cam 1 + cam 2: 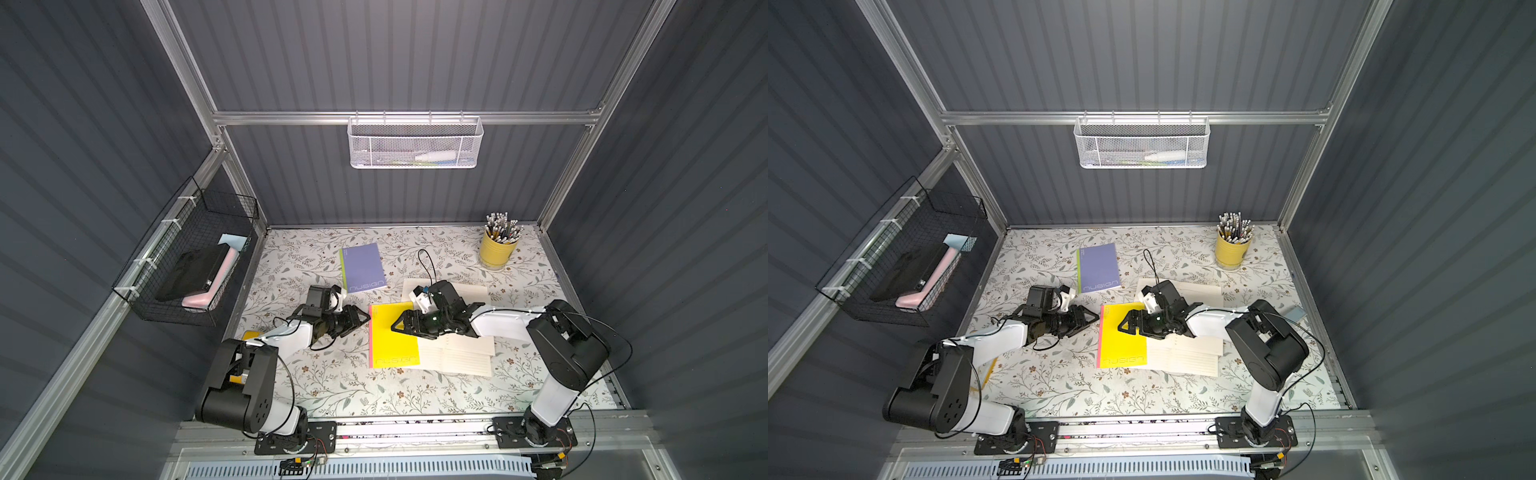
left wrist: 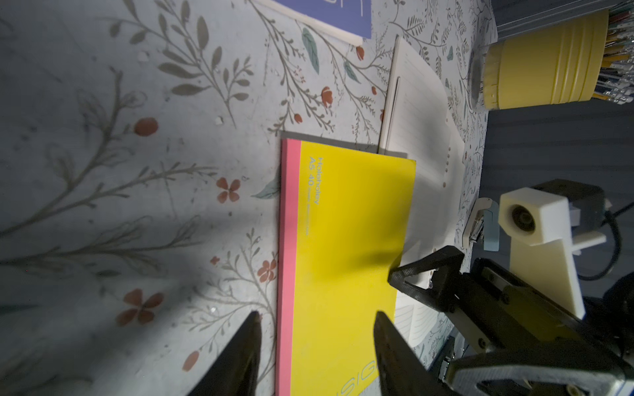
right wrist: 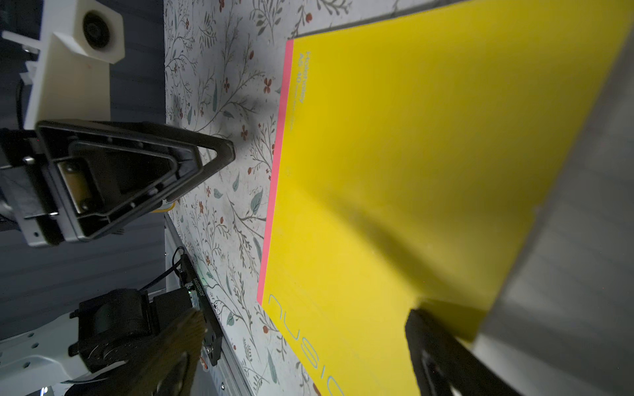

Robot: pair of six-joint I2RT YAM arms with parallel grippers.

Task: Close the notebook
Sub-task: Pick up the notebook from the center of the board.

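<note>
I should next keep the notebook (image 1: 392, 345) closed and set it on the purple notebook, so my left gripper should grab its pink spine.
The notebook (image 1: 392, 345) (image 1: 1123, 347) has a yellow cover and a pink spine. It lies mid-table with the cover down flat, seen close in the left wrist view (image 2: 343, 223) and the right wrist view (image 3: 411, 171). Cream lined pages (image 1: 461, 355) stick out along its right side. My left gripper (image 1: 365, 318) (image 2: 317, 319) is open just off the spine, with the pink edge showing between its fingers and nothing held. My right gripper (image 1: 397, 327) (image 3: 302, 343) is open low over the cover, one finger (image 3: 429, 343) at the cover's free edge.
A purple notebook (image 1: 363, 268) lies behind the left gripper. More lined pages (image 1: 469, 291) sit behind the right wrist. A yellow cup of pens (image 1: 497, 249) stands back right. A black wire basket (image 1: 187, 266) hangs on the left wall and a white mesh basket (image 1: 415, 143) on the back wall.
</note>
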